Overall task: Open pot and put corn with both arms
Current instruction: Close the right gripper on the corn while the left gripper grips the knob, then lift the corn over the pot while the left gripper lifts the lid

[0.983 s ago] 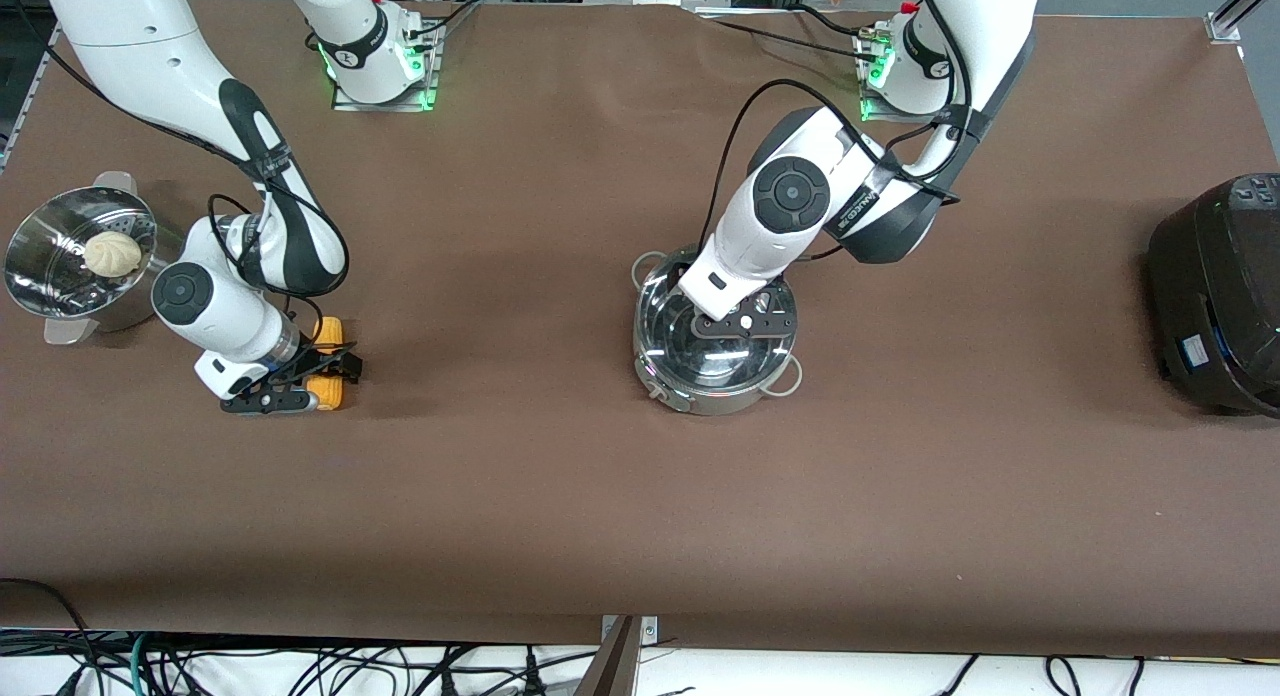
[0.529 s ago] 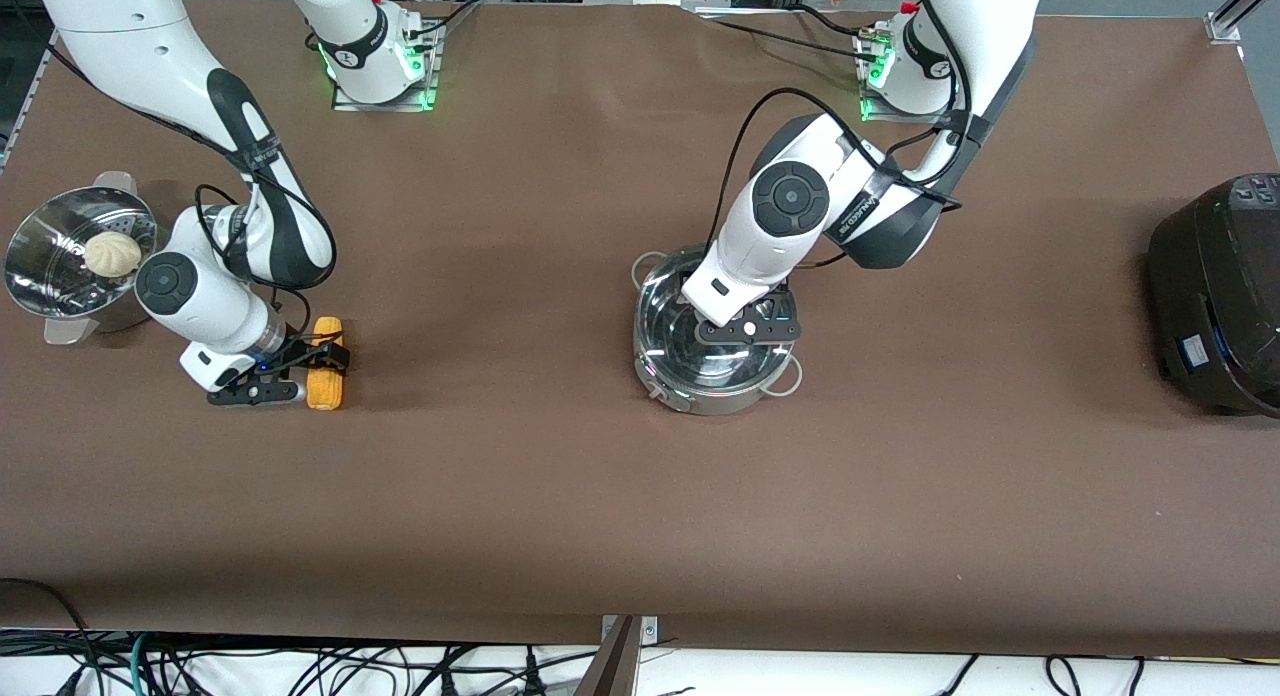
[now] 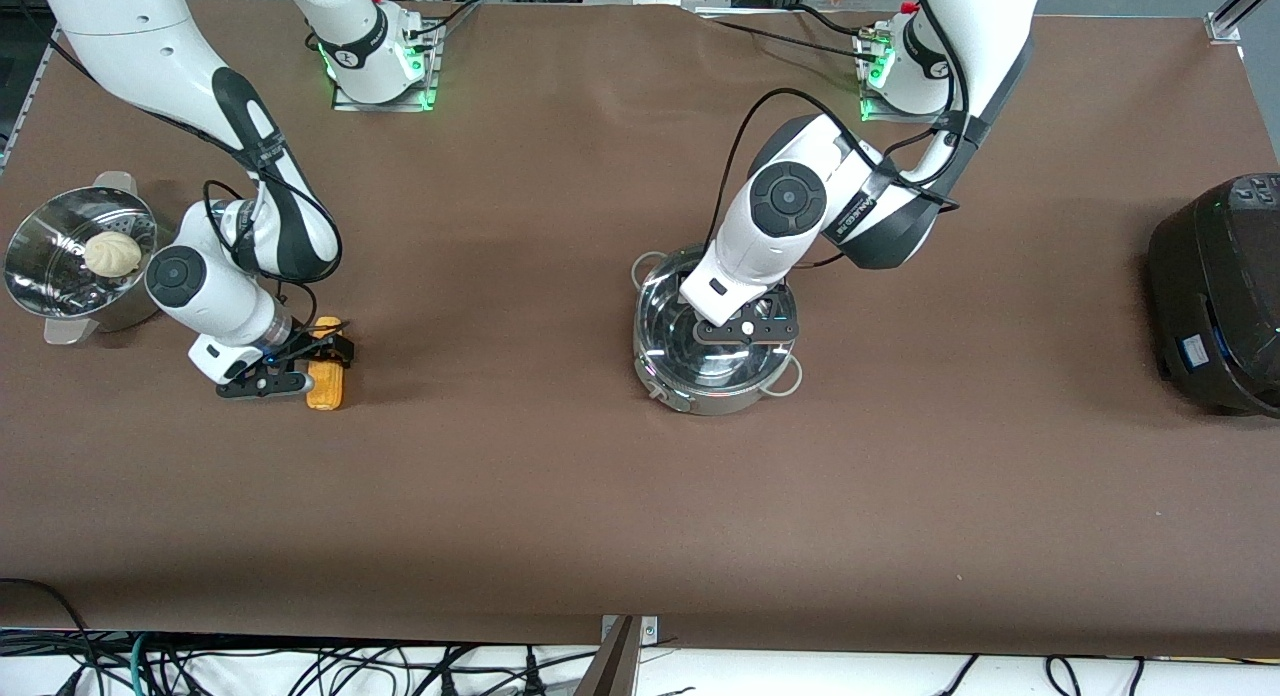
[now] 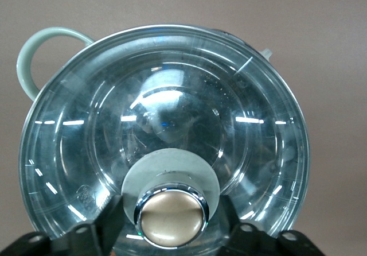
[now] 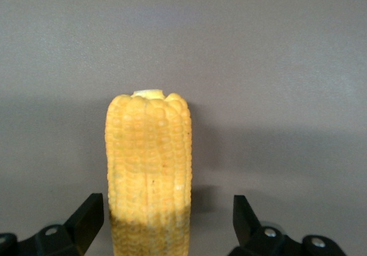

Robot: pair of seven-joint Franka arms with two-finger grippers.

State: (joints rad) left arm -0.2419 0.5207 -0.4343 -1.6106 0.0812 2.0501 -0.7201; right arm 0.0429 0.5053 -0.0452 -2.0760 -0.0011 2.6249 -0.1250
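My right gripper is open with its fingers on either side of the corn's lower sides in the right wrist view, so it should close on the corn.
The steel pot [image 3: 662,384] stands mid-table with its glass lid [image 3: 700,364] on. My left gripper [image 3: 748,328] is down over the lid. In the left wrist view its black fingers [image 4: 112,221] flank the tan knob [image 4: 172,217], with a thin gap showing on each side. The yellow corn [image 3: 324,388] lies on the brown mat toward the right arm's end. My right gripper [image 3: 305,366] is low over it and open. In the right wrist view the corn [image 5: 149,164] lies between the wide-set fingertips [image 5: 90,213], closer to one of them and touching neither.
A steel steamer basket [image 3: 30,276] holding a white bun [image 3: 110,253] stands at the right arm's end of the table, close to the right arm's wrist. A black cooker [image 3: 1220,296] sits at the left arm's end. Bare mat lies between corn and pot.
My left gripper's fingers have narrowed in round the knob. My right hand has shifted a little toward the steamer basket and turned, staying open at the corn.
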